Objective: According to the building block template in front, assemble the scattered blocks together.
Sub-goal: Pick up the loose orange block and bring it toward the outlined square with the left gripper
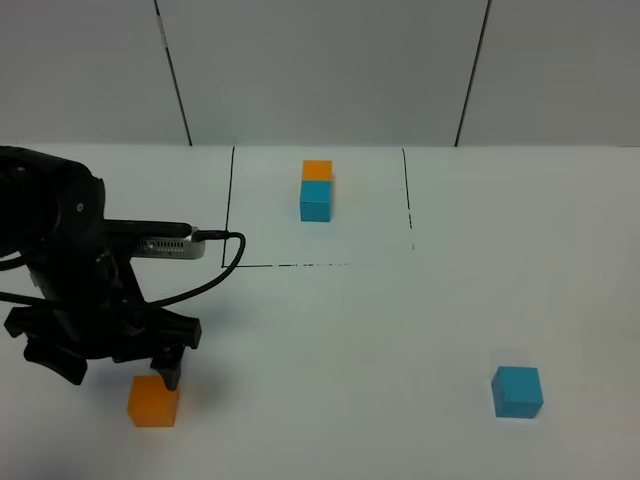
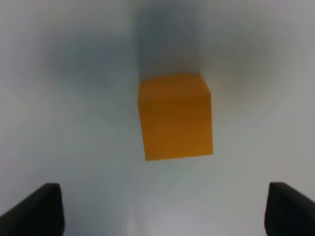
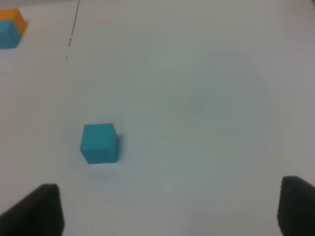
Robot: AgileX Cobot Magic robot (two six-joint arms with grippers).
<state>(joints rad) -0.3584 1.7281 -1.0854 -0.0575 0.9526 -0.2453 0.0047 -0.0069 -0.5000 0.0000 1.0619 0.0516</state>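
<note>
I will next grab the loose orange cube with my left gripper, by its two opposite sides. Then I can put the blocks together like the template.
The template is an orange cube joined to a cyan cube inside a thin black square outline at the back middle; it also shows in the right wrist view. The loose orange cube lies at the front left. My left gripper hovers low just behind it, open and empty. In the left wrist view the orange cube lies ahead of the open left gripper, centred between its fingers. The loose cyan cube lies at the front right. My right gripper is open and empty, short of the cyan cube.
The white table ends at a grey panelled wall at the back. A black cable loops off the left arm near the outline's left line. The right arm is out of the exterior view.
</note>
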